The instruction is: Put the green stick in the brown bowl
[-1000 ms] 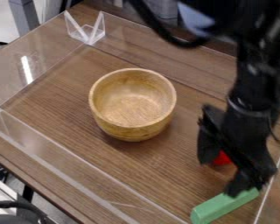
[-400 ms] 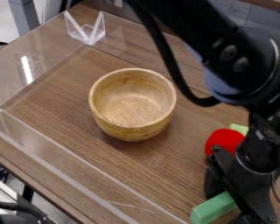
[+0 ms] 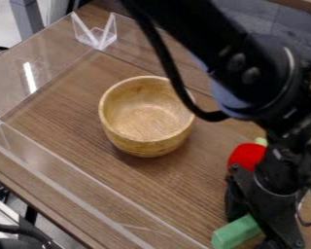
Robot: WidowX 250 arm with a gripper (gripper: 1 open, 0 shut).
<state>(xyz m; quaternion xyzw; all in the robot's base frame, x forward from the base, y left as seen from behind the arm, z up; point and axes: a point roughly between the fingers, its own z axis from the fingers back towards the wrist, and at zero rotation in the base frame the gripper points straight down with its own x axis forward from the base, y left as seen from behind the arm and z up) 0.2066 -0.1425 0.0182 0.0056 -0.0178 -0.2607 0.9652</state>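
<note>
The gripper next needs to grab the stick by one of its ends, so that it can put the green stick [image 3: 233, 233] in the brown bowl [image 3: 148, 116].
The brown bowl [image 3: 148, 116] stands upright left of the middle of the wooden tabletop and holds nothing. At the lower right lies the green stick [image 3: 233, 233], partly covered by my arm. My gripper [image 3: 264, 216] hangs low right over the stick. Its black fingers [image 3: 240, 199] stand apart on either side of the stick, open. Whether they touch the stick I cannot tell.
A red strawberry-like toy with a green top [image 3: 251, 156] sits just behind the gripper. A low clear plastic wall [image 3: 67, 209] runs along the table's edges, with a clear stand [image 3: 94, 32] at the back left. My black arm [image 3: 224, 58] crosses the upper right.
The gripper has moved down over the green stick. The red toy now shows more. The bowl has not moved.
</note>
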